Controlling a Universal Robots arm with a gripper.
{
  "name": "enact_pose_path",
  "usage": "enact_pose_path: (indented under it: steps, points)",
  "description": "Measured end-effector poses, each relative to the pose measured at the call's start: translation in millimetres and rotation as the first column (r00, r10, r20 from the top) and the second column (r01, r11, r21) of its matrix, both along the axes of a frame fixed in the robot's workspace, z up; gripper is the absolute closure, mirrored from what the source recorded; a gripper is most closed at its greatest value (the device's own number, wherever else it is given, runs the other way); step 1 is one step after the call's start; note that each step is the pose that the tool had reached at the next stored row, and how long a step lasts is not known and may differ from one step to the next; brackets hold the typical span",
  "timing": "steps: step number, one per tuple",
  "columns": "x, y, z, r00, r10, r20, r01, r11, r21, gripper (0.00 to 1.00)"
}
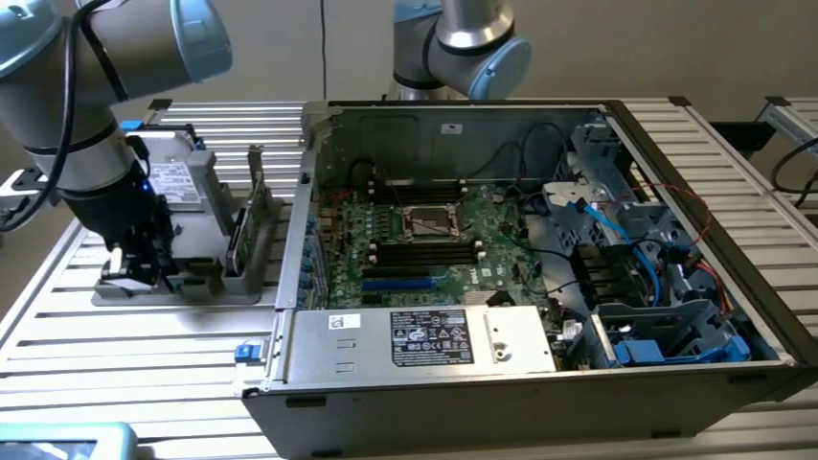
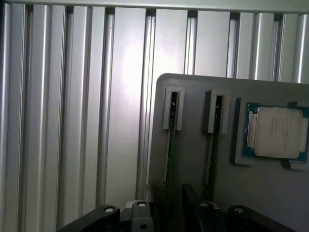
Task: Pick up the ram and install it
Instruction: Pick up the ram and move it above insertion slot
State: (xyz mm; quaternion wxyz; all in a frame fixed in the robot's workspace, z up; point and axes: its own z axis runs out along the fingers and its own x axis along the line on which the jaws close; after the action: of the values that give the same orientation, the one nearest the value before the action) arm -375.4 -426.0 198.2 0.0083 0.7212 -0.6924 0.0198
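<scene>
The ends of the stick are enclosed by the holder's slotted posts. The robot's gripper will grab the stick next by the free middle of its long edge.
Two narrow slots in a grey holder each carry a thin stick seen edge-on; the ram is the one in the slot nearer the holder's rim. My gripper hangs just above one end of the holder, open, with its dark fingers low beside the slots and the ram between them. In the exterior view my gripper is at the left, over the near end of the holder. The open computer case with its motherboard lies to the exterior view's right.
A square silver processor sits in a pocket of the holder beside the slots. A taller upright green card stands in the holder next to the case wall. My arm's base and shoulder rise behind the case. The table is ribbed aluminium.
</scene>
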Motion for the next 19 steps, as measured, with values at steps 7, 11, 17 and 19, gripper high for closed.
enact_pose_path:
  steps: [7, 11, 17, 19]
  points:
    - [-0.9, 0.0, -1.2, 1.0, 0.0, 0.0001, 0.0, 1.0, -0.0001, 0.78]
    - [-1.2, 0.1, 13.1, 1.0, 0.0, 0.0001, 0.0, 1.0, -0.0002, 0.87]
    - [-1.7, 0.0, 40.3, 1.0, 0.0, 0.0, 0.0, 1.0, -0.0023, 0.87]
    - [-1.8, 0.0, 48.0, 1.0, 0.0, 0.0, 0.0, 1.0, -0.0049, 0.87]
